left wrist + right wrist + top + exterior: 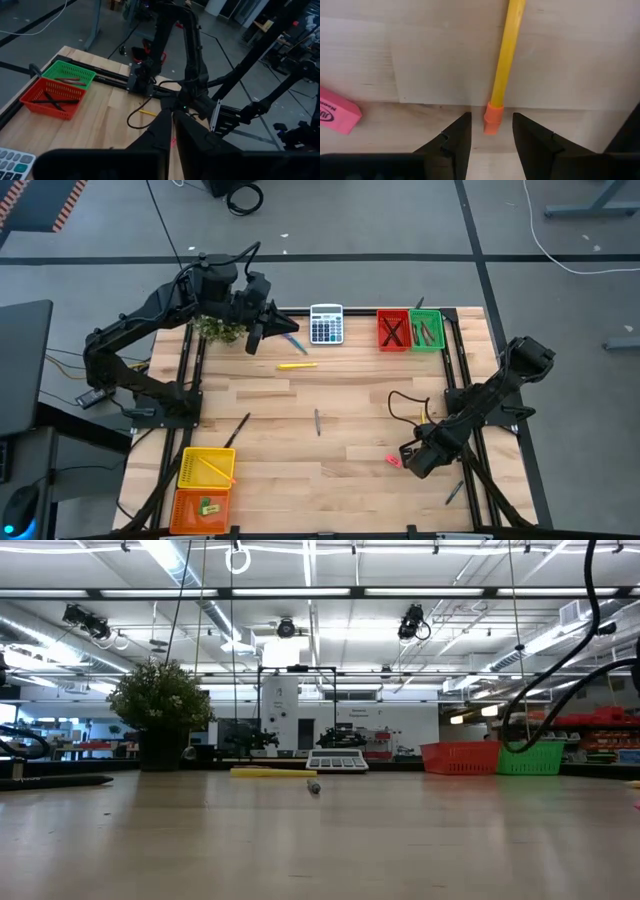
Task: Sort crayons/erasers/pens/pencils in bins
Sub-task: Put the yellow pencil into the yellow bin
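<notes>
My fingers are on both sides of the orange rubber end (pixel 493 119) in the right wrist view, so my right gripper needs to close on the yellow pencil.
My right gripper (pixel 491 142) hangs open, pointing down at the table's near right (pixel 415 455). Its fingers stand on either side of the orange rubber end (pixel 491 119) of a yellow pencil (pixel 506 55) lying flat on the table, without touching it. A pink eraser (pixel 337 111) lies flat beside it (pixel 393 461). My left gripper (pixel 173 131) is slightly open with nothing in it, raised over the far left (pixel 255 332). A yellow pen (pixel 297 365) and three dark pens (pixel 318 421) (pixel 237 430) lie on the table. Red (pixel 393 330) and green bins (pixel 427 330) stand far right, yellow (pixel 206 467) and orange bins (pixel 202 507) near left.
A grey calculator (pixel 326 323) and a potted plant (pixel 220 328) stand at the far edge. The red bin holds dark pens, the green bin short sticks, the yellow bin a pencil, the orange bin small erasers. A black cable (pixel 405 402) loops by my right arm.
</notes>
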Controlling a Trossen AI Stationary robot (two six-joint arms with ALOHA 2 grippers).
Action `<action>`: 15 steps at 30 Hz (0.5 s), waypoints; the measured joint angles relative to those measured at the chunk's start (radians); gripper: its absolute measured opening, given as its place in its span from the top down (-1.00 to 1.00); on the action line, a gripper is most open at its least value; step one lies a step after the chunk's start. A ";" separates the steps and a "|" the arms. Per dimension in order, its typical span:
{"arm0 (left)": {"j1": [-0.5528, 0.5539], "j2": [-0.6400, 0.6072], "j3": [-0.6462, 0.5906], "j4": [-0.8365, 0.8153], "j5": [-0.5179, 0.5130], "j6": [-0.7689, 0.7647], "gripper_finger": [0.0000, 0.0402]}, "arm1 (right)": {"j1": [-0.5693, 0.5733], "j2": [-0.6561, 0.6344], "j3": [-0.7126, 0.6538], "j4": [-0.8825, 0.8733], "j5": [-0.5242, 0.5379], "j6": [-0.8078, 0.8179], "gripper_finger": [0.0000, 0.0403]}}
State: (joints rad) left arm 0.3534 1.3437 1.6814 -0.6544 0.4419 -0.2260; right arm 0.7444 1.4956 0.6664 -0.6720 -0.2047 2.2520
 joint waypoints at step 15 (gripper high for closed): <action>0.000 0.000 0.000 0.000 0.000 -0.017 0.87 | 0.000 0.000 -0.006 -0.004 0.029 -0.035 0.44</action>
State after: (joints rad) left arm 0.3538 1.3437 1.6814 -0.6544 0.4419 -0.2428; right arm 0.7448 1.4960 0.6609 -0.6758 -0.1758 2.2173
